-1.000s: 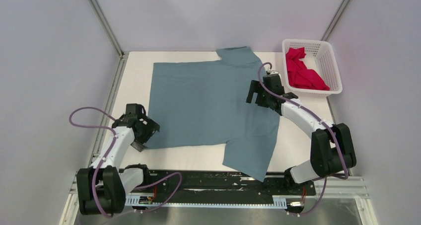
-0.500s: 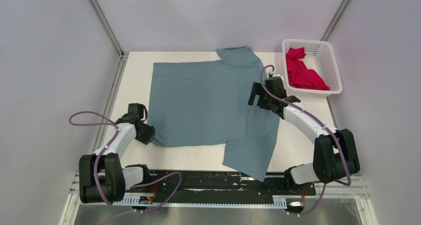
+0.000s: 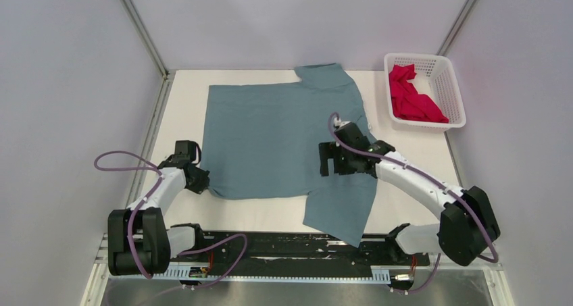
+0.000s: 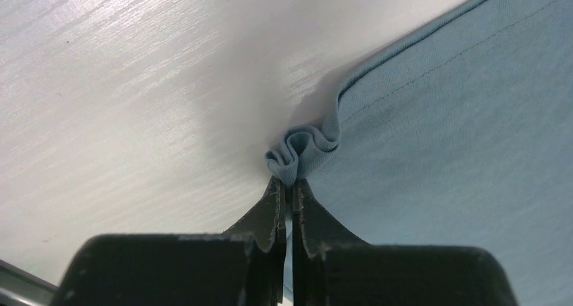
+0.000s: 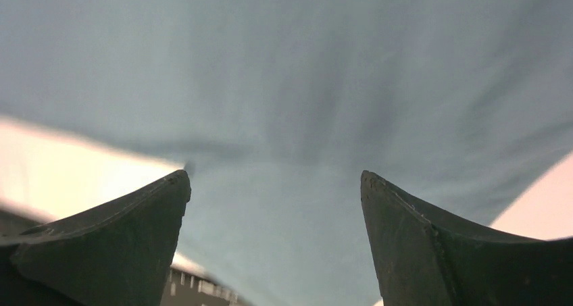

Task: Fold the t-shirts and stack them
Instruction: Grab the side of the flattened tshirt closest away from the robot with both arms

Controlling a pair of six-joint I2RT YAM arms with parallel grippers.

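The robot's right gripper should next grab the blue-grey t-shirt's near sleeve, opposite the t-shirt's held hem corner, to fold the t-shirt's near side over.
A blue-grey t-shirt lies spread flat on the white table, collar side to the right, one sleeve hanging toward the near edge. My left gripper is shut on its near-left hem corner; in the left wrist view the bunched blue-grey t-shirt cloth sticks out just past the left gripper. My right gripper hovers open over the shirt's right part, near the lower sleeve; the right wrist view shows the blue-grey t-shirt and white table at its edges. A crimson-pink t-shirt lies crumpled in the basket.
The white lattice basket stands at the back right corner of the table. Grey walls close in the left, back and right sides. A black rail with the arm bases runs along the near edge.
My left gripper moved onto the shirt's near-left corner and shut on it. My right arm swung from the shirt's right edge toward the near left, over the cloth, staying open.
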